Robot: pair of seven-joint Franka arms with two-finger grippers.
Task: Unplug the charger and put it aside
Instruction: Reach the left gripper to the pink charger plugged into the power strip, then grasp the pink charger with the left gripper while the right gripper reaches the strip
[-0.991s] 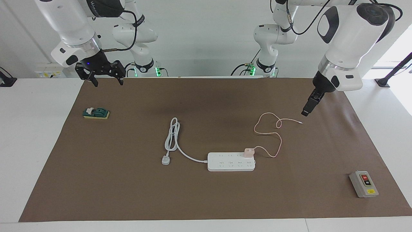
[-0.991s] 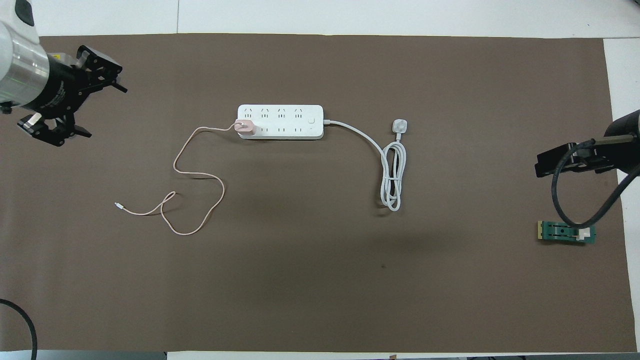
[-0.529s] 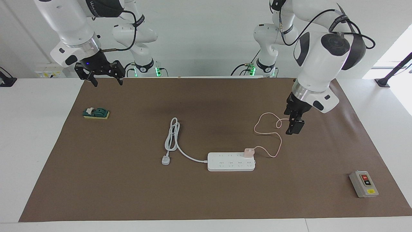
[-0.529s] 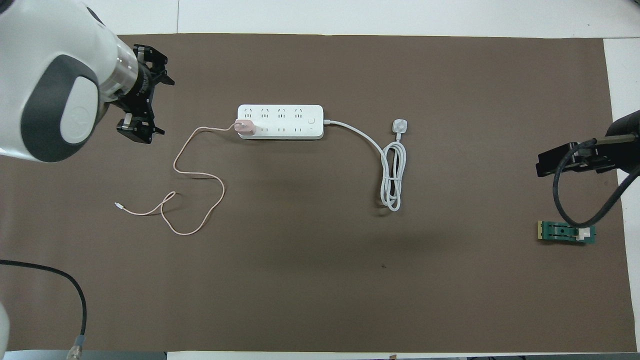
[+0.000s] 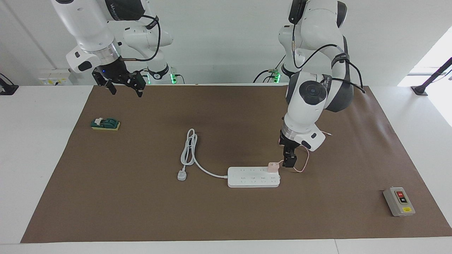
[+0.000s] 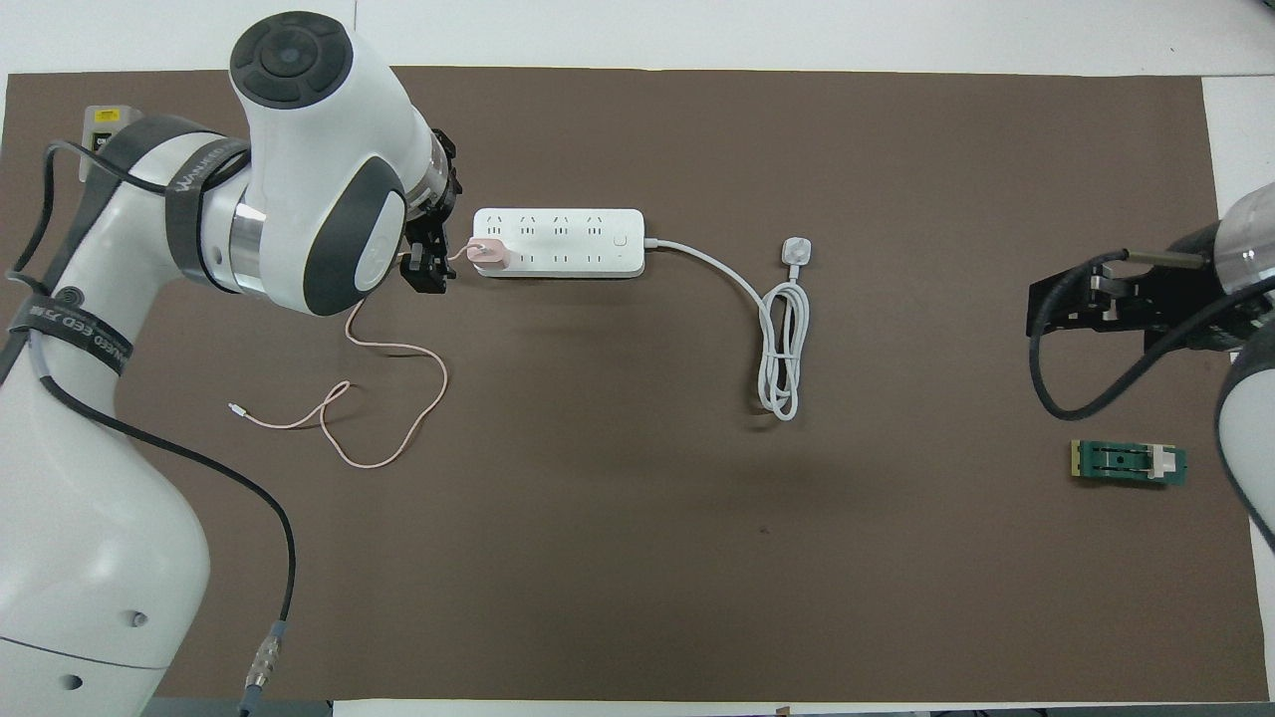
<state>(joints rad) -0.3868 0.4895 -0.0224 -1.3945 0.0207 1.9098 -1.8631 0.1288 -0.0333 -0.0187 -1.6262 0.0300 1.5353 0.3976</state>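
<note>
Next, my left gripper takes the charger by its cube body (image 6: 489, 253) to unplug it, since a thin pink cable (image 6: 398, 349) is at risk of tearing under a pull.
The charger (image 5: 272, 167) (image 6: 488, 254), a small pale pink cube, sits plugged into the white power strip (image 5: 253, 177) (image 6: 558, 242), in the end socket toward the left arm's end of the table. Its thin pink cable (image 5: 304, 160) (image 6: 398, 349) loops over the mat nearer the robots. My left gripper (image 5: 289, 161) (image 6: 436, 244) hangs low and open just beside the charger, over the cable where it leaves the cube, holding nothing. Up in the air, my right gripper (image 5: 125, 90) (image 6: 1041, 307) waits open and empty over the mat's edge at the right arm's end.
The strip's thick white cord (image 5: 189, 150) (image 6: 782, 349) lies coiled toward the right arm's end, ending in a white plug (image 5: 182, 175). A green switch on a yellow base (image 5: 105, 124) (image 6: 1129, 463) lies below the right gripper. A grey switch box (image 5: 399, 201) stands at the mat's corner farthest from the robots, at the left arm's end.
My left arm has swung from the mat's edge across the cable to the charger and come down beside it. The right gripper has shifted a little toward the middle.
</note>
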